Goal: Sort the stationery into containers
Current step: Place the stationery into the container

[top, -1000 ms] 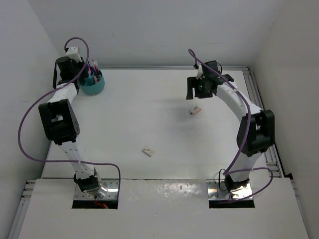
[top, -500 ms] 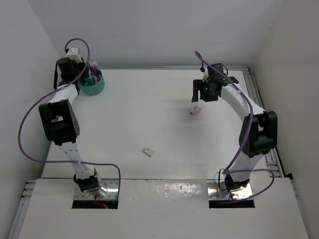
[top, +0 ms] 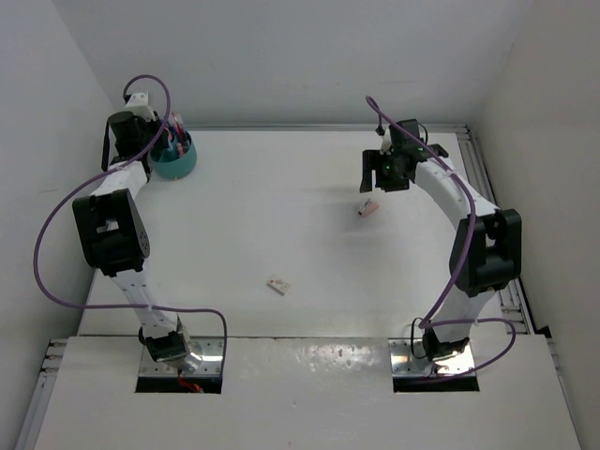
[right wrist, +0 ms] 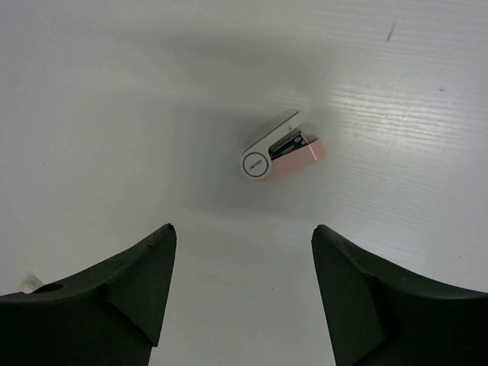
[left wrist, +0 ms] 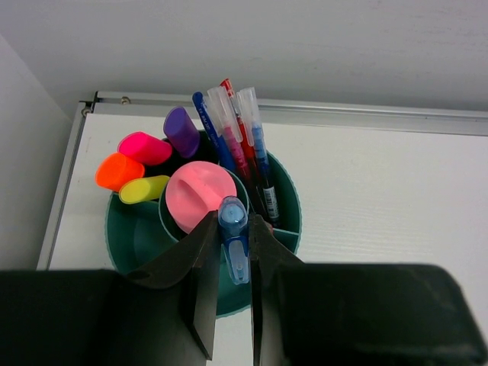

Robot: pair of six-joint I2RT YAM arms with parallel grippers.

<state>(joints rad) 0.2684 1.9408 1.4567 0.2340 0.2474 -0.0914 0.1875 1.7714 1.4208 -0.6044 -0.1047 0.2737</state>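
The blue pen stands upright in the teal cup's rim, above an open part, so it would drop inside if my left gripper opened now.
The teal cup (top: 185, 166) stands at the table's back left corner. In the left wrist view the cup (left wrist: 294, 204) holds black highlighters with pink (left wrist: 144, 148), orange (left wrist: 118, 171), yellow (left wrist: 143, 189) and purple (left wrist: 181, 131) ends, a pink tube (left wrist: 200, 195), and red and blue pens (left wrist: 245, 145). My left gripper (left wrist: 233, 223) is shut on a blue pen (left wrist: 233, 238), held upright over the cup. My right gripper (right wrist: 242, 229) is open and empty, just above a pink-and-white mini stapler (right wrist: 282, 156) lying on the table (top: 368, 208).
A second small pale item (top: 277, 284) lies on the table nearer the front, left of centre. The back wall and a metal rail (left wrist: 305, 110) run close behind the cup. The table's right edge rail (top: 487, 187) is beside the right arm.
My right gripper has shifted a little to the right, toward the pink-and-white item, then held still. My left gripper has barely moved and still holds the blue pen.
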